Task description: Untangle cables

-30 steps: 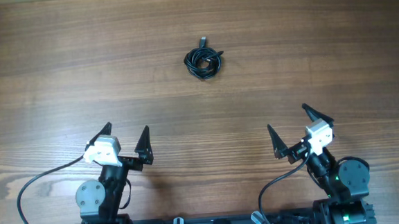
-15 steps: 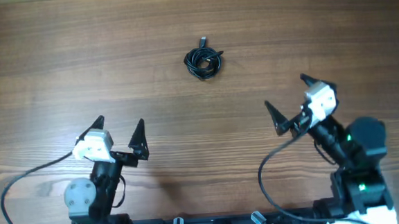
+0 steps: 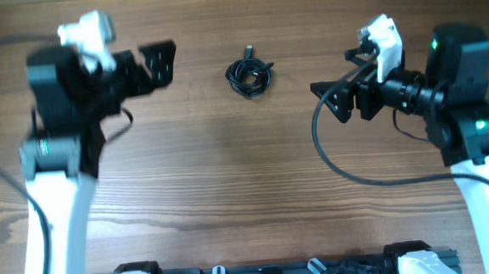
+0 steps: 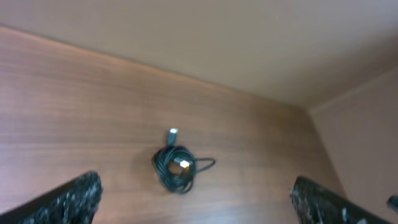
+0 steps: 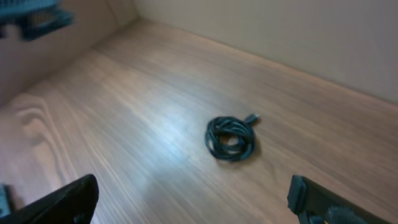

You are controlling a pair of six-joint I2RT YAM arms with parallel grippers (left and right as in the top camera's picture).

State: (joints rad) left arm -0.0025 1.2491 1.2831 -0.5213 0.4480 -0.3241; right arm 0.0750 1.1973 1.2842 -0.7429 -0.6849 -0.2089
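My left gripper should next grab the loops of the coiled tangle that are nearest to it. The opposite side then stays free for my right gripper to untangle.
The cables (image 3: 249, 75) lie as one small black coiled tangle on the wooden table, with a plug end sticking out at the top. The tangle also shows in the left wrist view (image 4: 176, 168) and in the right wrist view (image 5: 231, 138). My left gripper (image 3: 149, 66) is open and empty, raised to the left of the tangle; its fingertips frame the tangle in the left wrist view (image 4: 196, 202). My right gripper (image 3: 343, 80) is open and empty, raised to the right of the tangle, and its fingertips show in the right wrist view (image 5: 193, 199).
The wooden table (image 3: 247, 179) spreads all around the tangle. Thick black wires (image 3: 335, 161) hang from the white arms. A plain wall rises beyond the table's far edge (image 4: 249, 93).
Both arms have risen from near the front edge and swung toward the far side, now flanking the tangle left and right. The tangle has not moved.
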